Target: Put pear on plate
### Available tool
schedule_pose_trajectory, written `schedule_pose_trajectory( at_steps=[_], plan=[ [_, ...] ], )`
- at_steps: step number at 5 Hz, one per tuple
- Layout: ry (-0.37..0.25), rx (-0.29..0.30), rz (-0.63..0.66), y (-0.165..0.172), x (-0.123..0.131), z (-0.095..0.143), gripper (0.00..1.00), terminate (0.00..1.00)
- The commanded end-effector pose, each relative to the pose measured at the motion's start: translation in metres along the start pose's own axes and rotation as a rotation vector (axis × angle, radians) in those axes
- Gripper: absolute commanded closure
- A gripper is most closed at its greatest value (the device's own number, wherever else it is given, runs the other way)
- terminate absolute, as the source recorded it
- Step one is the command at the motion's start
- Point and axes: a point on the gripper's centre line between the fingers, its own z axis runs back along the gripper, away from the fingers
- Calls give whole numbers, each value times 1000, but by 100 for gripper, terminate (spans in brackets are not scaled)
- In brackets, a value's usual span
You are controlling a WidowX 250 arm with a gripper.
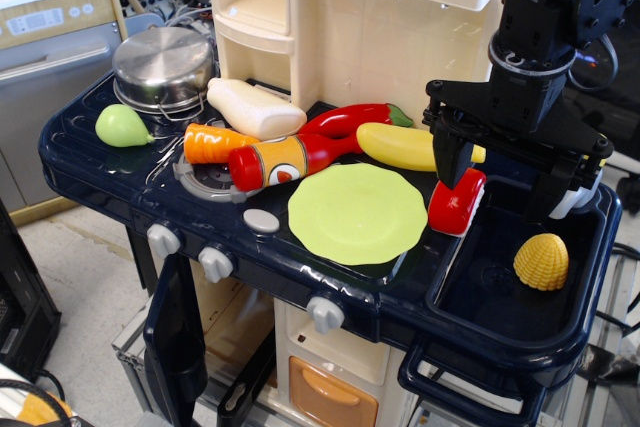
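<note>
My gripper grips the pear by its round body [121,126] next, to set the pale-green pear on the lime-green plate [357,213].
The pale-green pear [122,125] lies at the far left of the dark-blue toy counter, in front of the steel pot. The lime-green plate [357,213] lies flat in the middle front of the counter with nothing on it. My black gripper [497,179] hangs at the right, over the edge between the counter and the sink, far from the pear and just right of the plate. Its jaws stand wide apart and hold nothing. A red and white toy [457,203] sits right under its left finger [449,155].
An upside-down steel pot stands at the back left. A white bottle [255,107], orange carrot [213,140], red-yellow bottle [275,160], red chili [355,119] and yellow banana [400,145] lie to the left of and behind the plate. A yellow ribbed toy [541,261] lies in the sink [480,297].
</note>
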Motion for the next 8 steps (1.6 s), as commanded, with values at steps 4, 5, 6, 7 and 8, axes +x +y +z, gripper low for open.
schedule_pose_trajectory(
  at_steps=[4, 5, 6, 7, 8],
  plan=[
    [-55, 265, 37, 132, -14, 28, 0, 0],
    [-92, 280, 48, 181, -36, 19, 0, 0],
    [-66, 283, 28, 231, -43, 25, 0, 0],
    [-66, 283, 28, 231, -43, 25, 0, 0],
    [-66, 283, 28, 231, -43, 25, 0, 0]
  ],
)
